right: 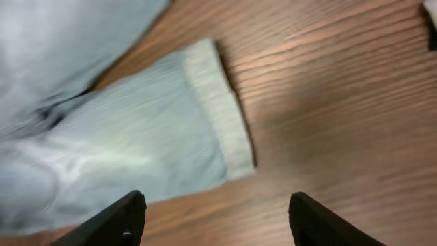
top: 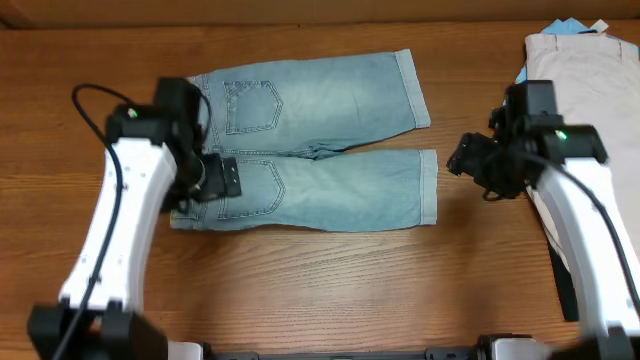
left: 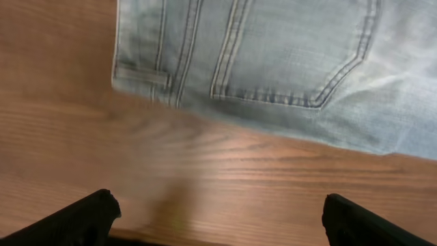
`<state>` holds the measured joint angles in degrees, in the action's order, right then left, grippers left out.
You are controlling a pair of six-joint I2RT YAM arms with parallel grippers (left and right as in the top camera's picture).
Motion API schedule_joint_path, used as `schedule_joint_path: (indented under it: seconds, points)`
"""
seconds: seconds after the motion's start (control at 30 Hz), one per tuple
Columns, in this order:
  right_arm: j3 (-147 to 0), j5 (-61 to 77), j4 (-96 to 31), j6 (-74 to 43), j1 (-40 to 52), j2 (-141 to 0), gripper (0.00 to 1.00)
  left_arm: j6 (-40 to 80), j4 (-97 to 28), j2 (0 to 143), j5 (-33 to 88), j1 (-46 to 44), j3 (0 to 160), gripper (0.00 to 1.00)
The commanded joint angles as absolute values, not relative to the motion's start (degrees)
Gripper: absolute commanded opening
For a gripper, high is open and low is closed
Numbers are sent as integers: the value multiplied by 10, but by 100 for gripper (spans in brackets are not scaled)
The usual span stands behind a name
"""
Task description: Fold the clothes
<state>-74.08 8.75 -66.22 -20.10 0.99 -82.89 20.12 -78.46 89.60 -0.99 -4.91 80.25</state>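
Next, the left gripper grabs the denim shorts [top: 320, 150] at the near waistband corner to fold the near leg over the far one.
The light-blue denim shorts [top: 320, 150] lie flat on the wooden table, back pockets up, waistband to the left, cuffed legs to the right. My left gripper [top: 205, 185] hangs over the near waistband corner. In the left wrist view it is open [left: 218, 215] above bare wood, just short of the shorts' waistband and pocket [left: 273, 61]. My right gripper [top: 462, 160] is open and empty, just right of the near leg's cuff. The right wrist view shows its fingers [right: 215, 219] over wood beside that cuff [right: 218, 109].
A stack of other garments lies at the right edge: beige [top: 590, 80] on top, a bright blue piece [top: 570, 25] behind it, and black [top: 560, 270] beneath. The table [top: 330, 290] is wood.
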Motion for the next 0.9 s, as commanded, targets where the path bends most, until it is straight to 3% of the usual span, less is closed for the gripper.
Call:
schedule_joint_path:
  seconds: [0.0, 0.23, 0.5, 0.87]
  points:
    - [-743, 92, -679, -215, 23, -804, 71, 369, -754, 818, -85, -63, 711, 100]
    - [-703, 91, -667, -208, 52, -804, 71, 507, -605, 764, -112, -10, 548, 90]
    - [-671, 91, -644, -201, 77, -805, 71, 515, -393, 799, -63, 88, 434, 81]
    - [-617, 91, -605, -200, 78, -805, 71, 510, -299, 910, -29, 97, 420, 73]
